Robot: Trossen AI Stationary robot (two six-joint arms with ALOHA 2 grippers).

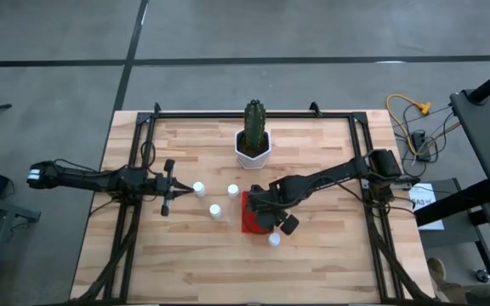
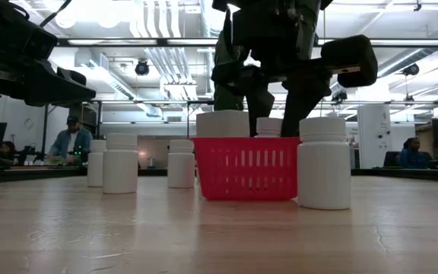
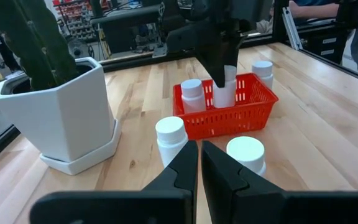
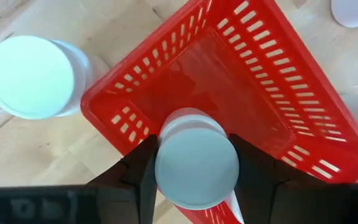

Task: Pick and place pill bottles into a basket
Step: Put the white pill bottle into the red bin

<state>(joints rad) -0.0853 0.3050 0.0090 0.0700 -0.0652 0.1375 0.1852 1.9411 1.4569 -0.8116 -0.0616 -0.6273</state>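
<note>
The bottle's lower part is inside the red basket's rim and the bottle would settle in if my right gripper opened now, but the gripper will stay closed on it a little longer.
The red basket [image 1: 247,223] stands mid-table, also in the low view [image 2: 248,167] and the left wrist view [image 3: 229,115]. One white pill bottle [image 3: 192,94] stands inside it. My right gripper [image 1: 266,212] is over the basket, shut on a second bottle [image 4: 196,165]. Three bottles [image 1: 199,189] [image 1: 233,190] [image 1: 215,210] stand on the wood left of the basket, and one [image 1: 274,240] at its near side. My left gripper [image 3: 199,168] is shut and empty, left of those bottles. My right gripper pinches the bottle just under its cap [image 4: 166,127] between its two fingers [image 4: 143,171], one on each side. The fingers come from above, pointing down. The bottle [image 3: 224,93] is upright, its lower part inside the basket. The basket wall hides whether its foot rests on the floor.
A white pot with a green cactus [image 1: 253,144] stands just beyond the basket, toward the far edge; it shows large in the left wrist view [image 3: 61,118]. A black frame [image 1: 228,113] runs round the table. People sit in the room behind [image 2: 71,141].
</note>
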